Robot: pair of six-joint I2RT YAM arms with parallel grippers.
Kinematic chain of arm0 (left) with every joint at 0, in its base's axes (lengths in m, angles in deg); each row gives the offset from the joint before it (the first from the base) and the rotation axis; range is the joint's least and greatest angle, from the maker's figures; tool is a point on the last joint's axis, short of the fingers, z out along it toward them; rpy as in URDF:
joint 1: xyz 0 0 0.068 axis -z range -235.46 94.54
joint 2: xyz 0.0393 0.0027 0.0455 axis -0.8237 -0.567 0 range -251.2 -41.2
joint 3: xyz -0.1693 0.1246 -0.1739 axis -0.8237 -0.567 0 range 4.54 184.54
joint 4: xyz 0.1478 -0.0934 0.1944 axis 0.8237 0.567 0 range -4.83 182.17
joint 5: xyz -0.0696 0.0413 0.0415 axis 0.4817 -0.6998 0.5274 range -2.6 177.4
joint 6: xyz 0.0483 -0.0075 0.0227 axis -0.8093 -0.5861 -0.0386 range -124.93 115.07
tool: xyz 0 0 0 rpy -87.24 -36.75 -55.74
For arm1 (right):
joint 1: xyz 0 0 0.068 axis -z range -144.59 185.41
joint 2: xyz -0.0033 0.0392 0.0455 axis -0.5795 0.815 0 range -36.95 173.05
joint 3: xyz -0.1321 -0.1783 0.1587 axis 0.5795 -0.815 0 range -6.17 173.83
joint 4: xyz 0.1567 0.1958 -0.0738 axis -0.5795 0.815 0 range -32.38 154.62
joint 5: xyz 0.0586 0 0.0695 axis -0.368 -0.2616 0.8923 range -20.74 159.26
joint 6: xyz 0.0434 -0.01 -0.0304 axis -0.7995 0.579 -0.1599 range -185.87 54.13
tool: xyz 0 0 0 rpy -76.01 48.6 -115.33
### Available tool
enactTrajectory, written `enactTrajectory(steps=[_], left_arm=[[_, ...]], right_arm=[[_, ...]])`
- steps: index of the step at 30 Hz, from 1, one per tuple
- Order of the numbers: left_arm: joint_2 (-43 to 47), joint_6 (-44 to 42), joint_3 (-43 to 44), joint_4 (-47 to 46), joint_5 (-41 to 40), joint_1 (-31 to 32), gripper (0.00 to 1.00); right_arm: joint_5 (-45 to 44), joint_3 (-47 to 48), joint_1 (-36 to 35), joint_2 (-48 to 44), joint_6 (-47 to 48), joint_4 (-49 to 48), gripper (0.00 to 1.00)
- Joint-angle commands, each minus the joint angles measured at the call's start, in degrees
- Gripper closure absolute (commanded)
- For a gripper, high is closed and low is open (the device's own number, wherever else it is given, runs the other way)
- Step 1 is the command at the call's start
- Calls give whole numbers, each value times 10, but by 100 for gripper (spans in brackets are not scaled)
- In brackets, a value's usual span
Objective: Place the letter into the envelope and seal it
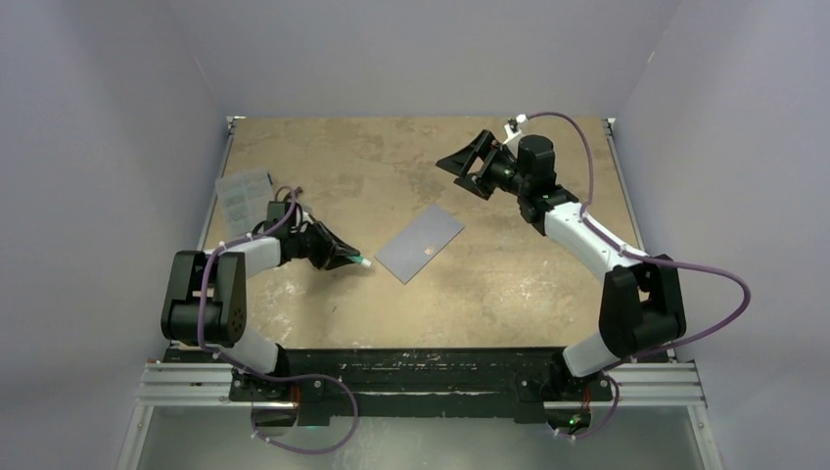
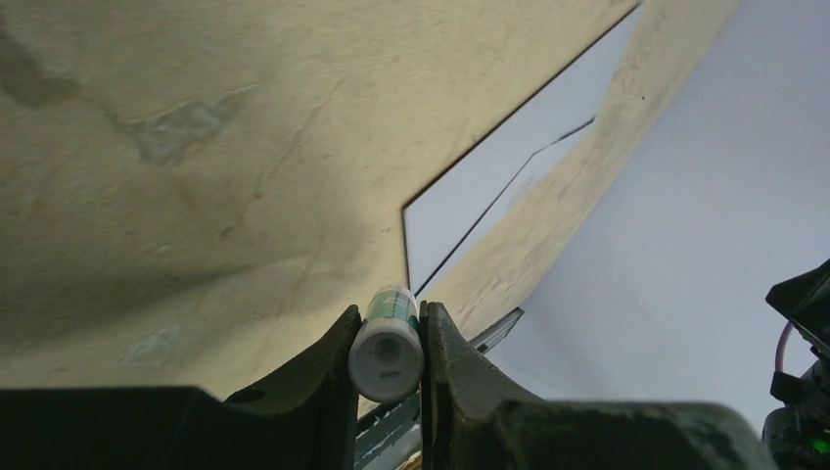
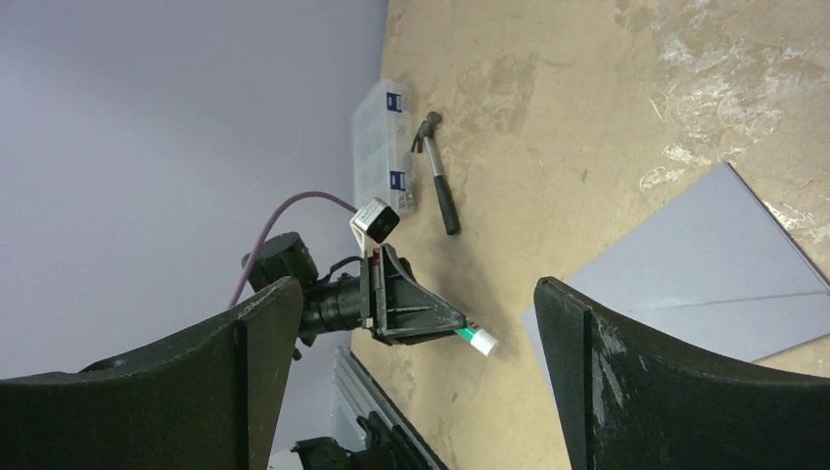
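My left gripper should keep holding the green glue stick, which would fall beside the envelope (image 1: 421,243) if I opened now, its white cap near the envelope's corner. I should move it about 7 cm to the left and about 2 cm down first, then let go of the glue stick.
The grey-blue envelope (image 1: 421,243) lies flat mid-table, its flap folded down; it also shows in the left wrist view (image 2: 499,171) and the right wrist view (image 3: 705,264). The peach-tan letter is not in view. My left gripper (image 1: 354,260) is shut on a green and white glue stick (image 2: 385,357), held low just left of the envelope's near corner with its white cap (image 3: 482,341) pointing at the envelope. My right gripper (image 1: 458,180) is open and empty, raised above the far middle of the table, behind the envelope.
A clear ribbed plastic box (image 1: 243,194) lies at the far left edge, also in the right wrist view (image 3: 382,137). A small hammer (image 3: 438,176) lies beside it. Grey walls enclose the table on three sides.
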Motion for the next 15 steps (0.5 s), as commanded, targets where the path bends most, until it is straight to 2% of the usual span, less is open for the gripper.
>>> enactTrajectory(steps=[1,5,8,15], left_arm=[[12,6,-20,-18,12,-25,100],[22,47,-68,-39,-7,-76,100],[39,101,-114,-100,-20,-107,100],[52,174,-144,-149,-64,-123,97]], right_arm=[[11,9,2,9,16,-1,11],[26,15,3,18,15,0,12],[29,19,4,22,15,-1,12],[41,27,7,37,16,-3,13]])
